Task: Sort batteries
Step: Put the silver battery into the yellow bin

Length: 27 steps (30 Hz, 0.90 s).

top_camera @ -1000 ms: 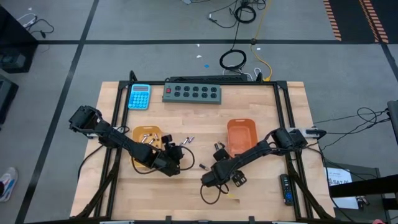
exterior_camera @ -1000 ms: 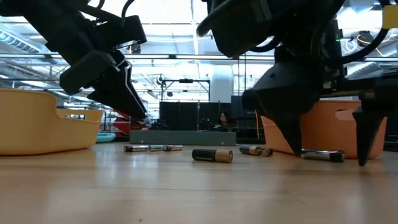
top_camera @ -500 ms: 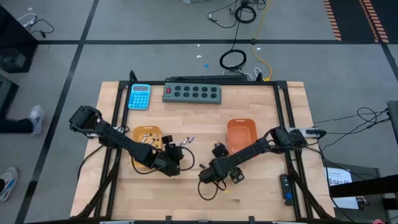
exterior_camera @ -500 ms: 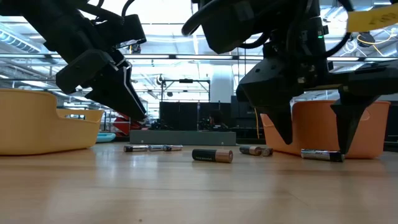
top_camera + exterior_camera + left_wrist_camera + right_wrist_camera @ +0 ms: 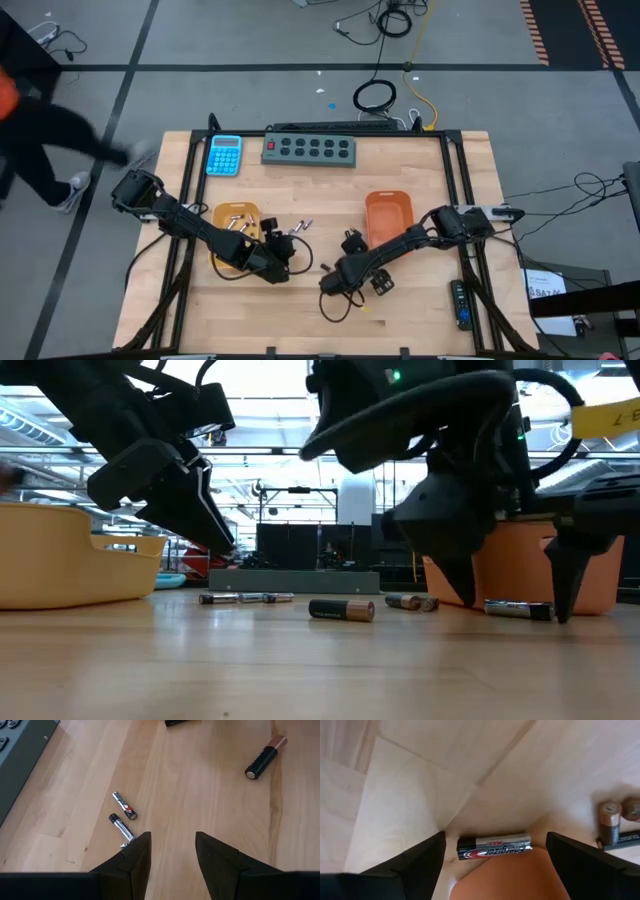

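Note:
My fingers are beside both ends of the silver-and-black battery (image 5: pixel 494 846), so my right gripper should close. Closing now would hold it.
My right gripper (image 5: pixel 492 857) is open and points down near the table's near middle (image 5: pixel 333 282). Its fingers stand on either side of a silver-and-black battery (image 5: pixel 494 846) that lies flat on the wood (image 5: pixel 518 609), and they do not touch it. My left gripper (image 5: pixel 172 852) hangs open above the table beside the yellow tray (image 5: pixel 280 252). Two thin batteries (image 5: pixel 123 817) lie just ahead of it, and a larger black copper-tipped battery (image 5: pixel 265 764) lies farther off (image 5: pixel 342 609). More copper-tipped batteries (image 5: pixel 610 817) lie near the right gripper.
The yellow tray (image 5: pixel 222 240) holds several batteries, and the orange tray (image 5: pixel 388 218) sits right of centre. A blue calculator (image 5: pixel 225 155) and a grey power strip (image 5: pixel 310 149) lie along the far edge. A person (image 5: pixel 40 130) walks past beyond the table's left side.
My right gripper has shifted a little toward the table's left, and its open fingers now straddle the silver-and-black battery. The batteries have not moved. A person has come into view beyond the table's left side.

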Available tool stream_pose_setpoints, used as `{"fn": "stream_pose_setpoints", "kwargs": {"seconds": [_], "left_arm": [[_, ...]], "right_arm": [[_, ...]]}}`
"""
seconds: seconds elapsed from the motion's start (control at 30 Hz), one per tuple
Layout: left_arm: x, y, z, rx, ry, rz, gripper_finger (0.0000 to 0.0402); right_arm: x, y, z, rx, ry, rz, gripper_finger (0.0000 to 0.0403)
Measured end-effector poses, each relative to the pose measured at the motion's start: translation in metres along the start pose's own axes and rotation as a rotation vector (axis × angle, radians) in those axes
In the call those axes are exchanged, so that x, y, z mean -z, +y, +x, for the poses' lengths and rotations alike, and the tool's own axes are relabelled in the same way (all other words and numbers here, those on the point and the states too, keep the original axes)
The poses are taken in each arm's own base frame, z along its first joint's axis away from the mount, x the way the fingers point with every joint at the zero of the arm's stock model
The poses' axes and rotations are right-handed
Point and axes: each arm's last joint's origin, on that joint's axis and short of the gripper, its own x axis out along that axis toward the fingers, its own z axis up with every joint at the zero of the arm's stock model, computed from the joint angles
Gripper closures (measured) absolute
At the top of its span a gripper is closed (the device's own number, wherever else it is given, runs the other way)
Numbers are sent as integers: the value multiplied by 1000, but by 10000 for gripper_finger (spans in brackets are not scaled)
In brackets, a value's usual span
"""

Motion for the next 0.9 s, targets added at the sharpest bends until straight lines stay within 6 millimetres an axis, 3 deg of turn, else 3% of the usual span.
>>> {"fn": "stream_pose_setpoints", "kwargs": {"seconds": [0.23, 0.63, 0.9], "left_arm": [[0, 0, 0, 5, 2, 0, 238], [0, 0, 0, 5, 4, 1, 238], [0, 0, 0, 5, 5, 2, 238]], "right_arm": [[1, 1, 1, -7, 16, -17, 82], [-1, 3, 1, -3, 5, -40, 181], [-3, 5, 1, 4, -9, -64, 195]]}}
